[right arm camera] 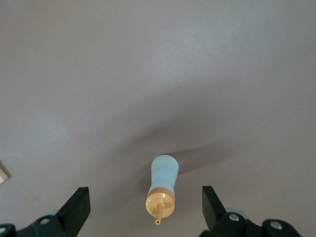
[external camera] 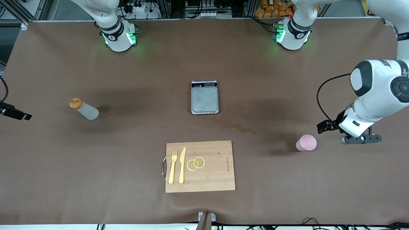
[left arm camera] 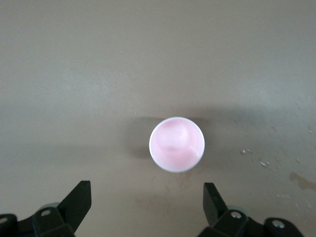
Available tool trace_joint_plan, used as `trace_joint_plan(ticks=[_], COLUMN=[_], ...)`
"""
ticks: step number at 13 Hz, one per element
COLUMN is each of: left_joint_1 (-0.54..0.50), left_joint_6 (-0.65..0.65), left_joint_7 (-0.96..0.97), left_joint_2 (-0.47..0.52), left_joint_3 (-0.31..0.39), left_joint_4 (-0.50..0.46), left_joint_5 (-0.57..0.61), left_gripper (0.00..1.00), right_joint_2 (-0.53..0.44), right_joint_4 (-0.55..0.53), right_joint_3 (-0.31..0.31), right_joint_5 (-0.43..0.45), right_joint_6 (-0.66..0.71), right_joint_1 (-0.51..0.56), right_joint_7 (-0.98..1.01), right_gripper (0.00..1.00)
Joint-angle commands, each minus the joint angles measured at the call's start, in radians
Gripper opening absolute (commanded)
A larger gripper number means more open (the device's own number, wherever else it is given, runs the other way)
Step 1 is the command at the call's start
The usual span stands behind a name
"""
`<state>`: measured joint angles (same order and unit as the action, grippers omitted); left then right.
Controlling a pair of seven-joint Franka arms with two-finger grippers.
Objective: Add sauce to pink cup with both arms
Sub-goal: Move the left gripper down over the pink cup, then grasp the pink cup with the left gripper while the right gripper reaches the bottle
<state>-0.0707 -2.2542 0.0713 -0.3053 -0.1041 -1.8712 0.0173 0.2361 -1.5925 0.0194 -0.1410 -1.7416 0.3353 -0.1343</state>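
Note:
Next, my left gripper reaches the pink cup and grips it by its rim [external camera: 315, 137], which leaves the pink cup's opening [external camera: 307, 142] free to take the sauce.
The sauce bottle [external camera: 83, 108] stands upright toward the right arm's end of the table, whitish with an orange cap [right arm camera: 160, 202] and nozzle. My right gripper [right arm camera: 145, 203] hangs open above it, the cap showing between its spread fingers [right arm camera: 76, 207] without contact. Only a black part of that gripper [external camera: 14, 112] shows in the front view. The pink cup [external camera: 306, 142] stands upright near the left arm's end, looking empty [left arm camera: 177, 144]. My left gripper [external camera: 360, 139] hovers open over the table beside the cup, its fingers [left arm camera: 74, 205] wide apart and empty.
A small grey kitchen scale [external camera: 204, 97] sits mid-table. Nearer the front camera lies a wooden cutting board [external camera: 217, 174] with a yellow fork [external camera: 173, 167], a yellow knife [external camera: 182, 165] and two lemon slices [external camera: 196, 163]. Faint stains [external camera: 243, 129] mark the brown table cover.

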Motion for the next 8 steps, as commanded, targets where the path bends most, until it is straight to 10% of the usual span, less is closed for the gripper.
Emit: trace_joint_plan(ticks=[1,8], left_joint_1=[-0.004,-0.043], left_joint_6=[-0.079,-0.116], left_joint_7=[-0.008,-0.005], left_joint_2=[-0.069,-0.161], left_joint_3=[-0.003,-0.003], left_joint_4=[0.004,0.017], left_joint_5=[0.025,0.029], left_gripper=[1.0,0.97], right_joint_2=[0.055,0.183], right_joint_4=[0.019,0.019], right_joint_3=[-0.016,-0.016], right_joint_5=[-0.058,-0.177], right_joint_6=[0.034,0.18], right_joint_1=[0.074,0.174], right_joint_7=[-0.021,-0.206], right_gripper=[1.0,1.0])
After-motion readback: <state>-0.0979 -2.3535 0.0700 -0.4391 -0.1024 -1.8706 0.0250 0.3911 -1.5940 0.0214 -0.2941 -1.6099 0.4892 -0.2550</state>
